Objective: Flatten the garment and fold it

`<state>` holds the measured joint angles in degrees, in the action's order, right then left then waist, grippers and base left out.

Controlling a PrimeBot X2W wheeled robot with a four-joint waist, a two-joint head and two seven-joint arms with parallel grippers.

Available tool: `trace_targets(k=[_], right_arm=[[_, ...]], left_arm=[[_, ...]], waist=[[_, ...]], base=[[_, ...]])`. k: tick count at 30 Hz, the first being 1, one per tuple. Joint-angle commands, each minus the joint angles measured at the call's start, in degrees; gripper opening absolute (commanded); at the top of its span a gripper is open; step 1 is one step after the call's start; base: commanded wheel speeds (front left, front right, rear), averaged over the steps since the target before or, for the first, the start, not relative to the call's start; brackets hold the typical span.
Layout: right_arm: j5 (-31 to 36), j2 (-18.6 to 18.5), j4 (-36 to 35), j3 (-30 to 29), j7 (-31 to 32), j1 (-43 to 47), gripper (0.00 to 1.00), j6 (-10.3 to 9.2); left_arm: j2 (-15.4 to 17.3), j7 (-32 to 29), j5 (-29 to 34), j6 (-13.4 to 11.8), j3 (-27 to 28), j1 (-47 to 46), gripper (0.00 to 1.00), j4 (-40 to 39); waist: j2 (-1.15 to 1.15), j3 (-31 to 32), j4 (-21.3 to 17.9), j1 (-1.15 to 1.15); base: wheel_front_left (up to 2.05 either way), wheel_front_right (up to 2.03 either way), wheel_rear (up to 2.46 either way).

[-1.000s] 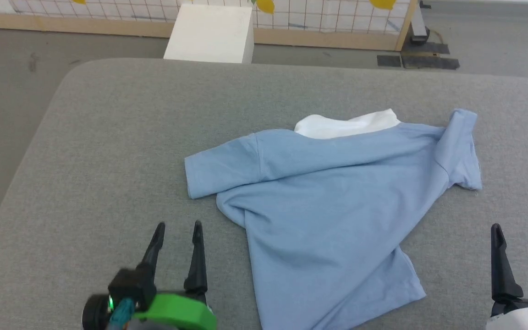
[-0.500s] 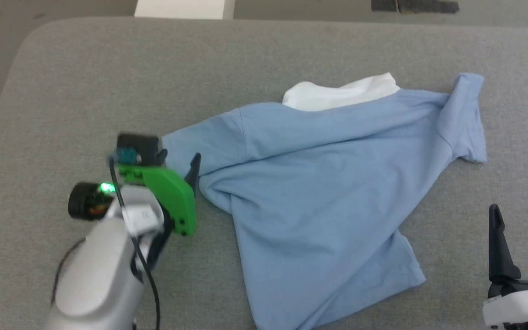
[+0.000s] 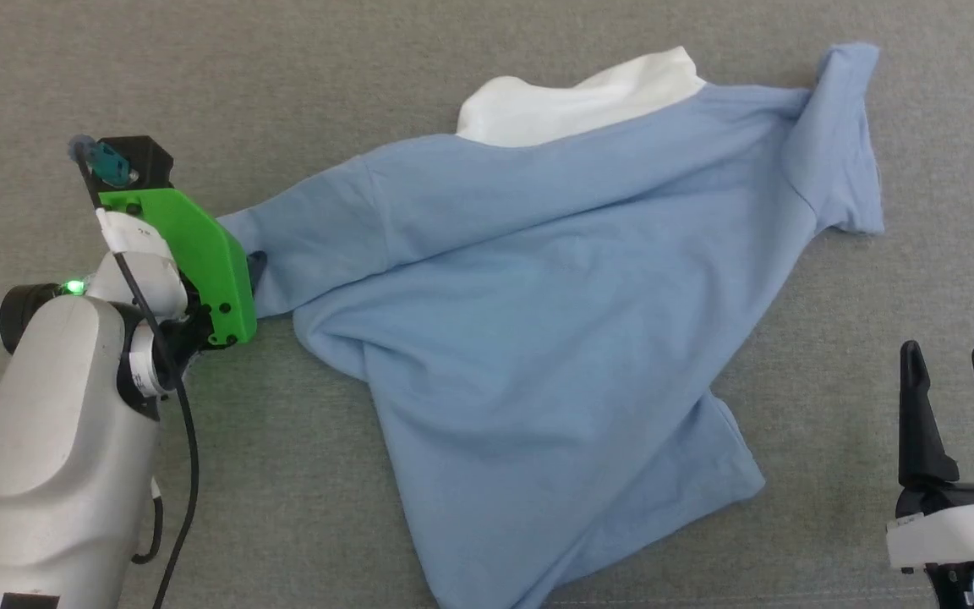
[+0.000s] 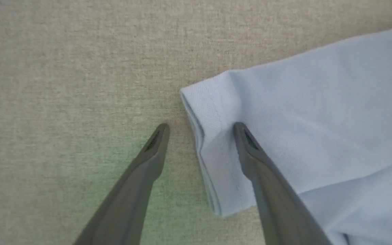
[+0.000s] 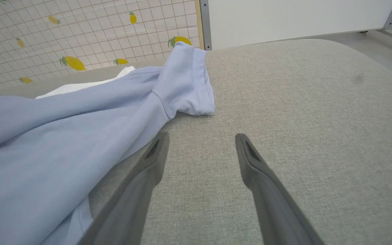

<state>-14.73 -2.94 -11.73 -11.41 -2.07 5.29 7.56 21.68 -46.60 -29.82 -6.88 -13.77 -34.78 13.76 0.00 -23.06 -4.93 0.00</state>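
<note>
I need to pinch the garment by the sleeve's hemmed end [image 4: 218, 151] next with my left gripper. The sleeve's edge is slightly open there, while the cloth beyond it lies flat.
The garment [image 3: 555, 304], a light blue short-sleeved shirt with a white section [image 3: 571, 101] at the top, lies rumpled on the grey padded table [image 3: 199, 85]. My left gripper [image 4: 201, 127] stands open over the hemmed end of the left sleeve [image 4: 213, 115]; one finger is on the bare table, the other over the sleeve fabric. In the head view the green wrist mount [image 3: 191, 254] hides those fingers. My right gripper [image 3: 952, 364] is open at the lower right, apart from the shirt. The other sleeve [image 5: 185, 81] lies ahead of it in the right wrist view.
A lemon-patterned tiled panel [image 5: 63, 34] and a white board [image 5: 284, 17] stand beyond the table's far edge in the right wrist view. Bare table [image 5: 301, 102] lies to the right of the shirt.
The camera has tilted down and closer. My left arm has reached forward from the near edge to the left sleeve's end. The sleeve still lies stretched out leftward. The right gripper has moved lower.
</note>
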Motion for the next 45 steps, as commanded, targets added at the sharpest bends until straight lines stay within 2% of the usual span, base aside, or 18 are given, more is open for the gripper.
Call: trace_targets(k=[1, 4, 5, 6, 13, 18, 22, 24, 28, 34, 40, 45], right_arm=[[-0.38, 0.06, 0.22, 0.02, -0.56, -1.20, 1.00, -0.08], [-0.36, 0.06, 0.54, -0.13, -0.58, -1.73, 1.00, -0.08], [-0.34, 0.06, 0.63, -0.21, -0.58, -1.88, 1.00, -0.08], [-0.31, 0.06, 0.73, -0.32, -0.57, -2.05, 1.00, -0.08], [0.02, 0.06, 1.12, -0.66, -0.41, -2.63, 1.00, -0.08], [0.03, 0.06, 1.73, -0.32, -0.33, -2.27, 1.00, -0.08], [-0.03, 0.06, 2.27, -0.36, -0.25, -1.46, 1.00, -0.08], [-0.11, 0.06, 2.46, -0.31, -0.06, -0.82, 1.00, -0.08], [-0.17, 0.06, 2.42, -0.10, 0.44, 0.29, 1.00, -0.08], [0.10, 0.06, 2.04, -0.49, 1.29, 1.53, 1.00, -0.08], [0.50, 0.06, 1.39, -1.07, 2.61, 2.10, 1.00, -0.08], [1.82, -0.51, -0.41, -1.27, 8.00, -3.17, 1.00, -0.08]], left_arm=[[0.12, -0.76, -0.17, -0.60, 0.02, -0.46, 1.00, -0.21], [-0.85, -2.45, -1.94, -0.56, -0.03, 0.46, 1.00, -0.72], [-1.02, -3.13, -2.58, -0.05, -0.27, 0.71, 0.44, -0.97], [-1.03, -3.46, -3.11, 0.81, -0.58, 0.87, 0.00, -1.52], [-1.11, 1.10, -3.86, 3.57, -0.33, 1.12, 0.00, -2.78], [-1.42, 7.70, -3.99, 4.93, 1.07, 1.81, 0.00, -3.93], [-2.89, 14.26, -5.09, 5.48, 2.91, 4.64, 0.00, -8.06], [-4.41, 17.24, -6.16, 5.08, 3.90, 7.43, 0.00, -11.16], [-6.51, 22.21, -7.35, 2.35, 6.98, 14.41, 0.00, -18.40], [-6.23, 26.94, -6.64, -3.49, 14.07, 26.61, 0.00, -26.14], [-7.75, 29.49, -8.64, -2.26, 14.87, 31.32, 0.00, -26.89], [-8.74, 30.94, -8.17, -0.78, 12.63, 30.03, 0.00, -26.62]], waist=[[0.00, -1.39, -1.02, 0.00], [0.00, -1.73, -0.97, 0.00], [0.00, -1.80, -0.92, 0.00], [0.00, -1.88, -0.84, 0.00], [0.00, -1.41, -0.01, 0.00], [0.00, 0.82, 0.64, 0.00], [0.00, 3.31, 1.30, 0.00], [0.00, 4.60, 1.77, 0.00], [0.00, 6.35, 2.54, 0.00], [0.00, 7.70, 3.61, 0.00], [0.00, 8.18, 5.43, 0.00], [0.00, 7.21, 6.68, 0.00]], base=[[0.00, 0.00, 0.00], [0.00, 0.00, 0.00], [0.00, 0.00, 0.00], [0.00, 0.00, 0.00], [0.00, 0.00, 0.00], [0.00, 0.00, 0.00], [0.00, 0.00, 0.00], [0.00, 0.00, 0.00], [0.00, 0.00, 0.00], [0.00, 0.00, 0.00], [0.00, 0.00, 0.00], [0.00, 0.00, 0.00]])
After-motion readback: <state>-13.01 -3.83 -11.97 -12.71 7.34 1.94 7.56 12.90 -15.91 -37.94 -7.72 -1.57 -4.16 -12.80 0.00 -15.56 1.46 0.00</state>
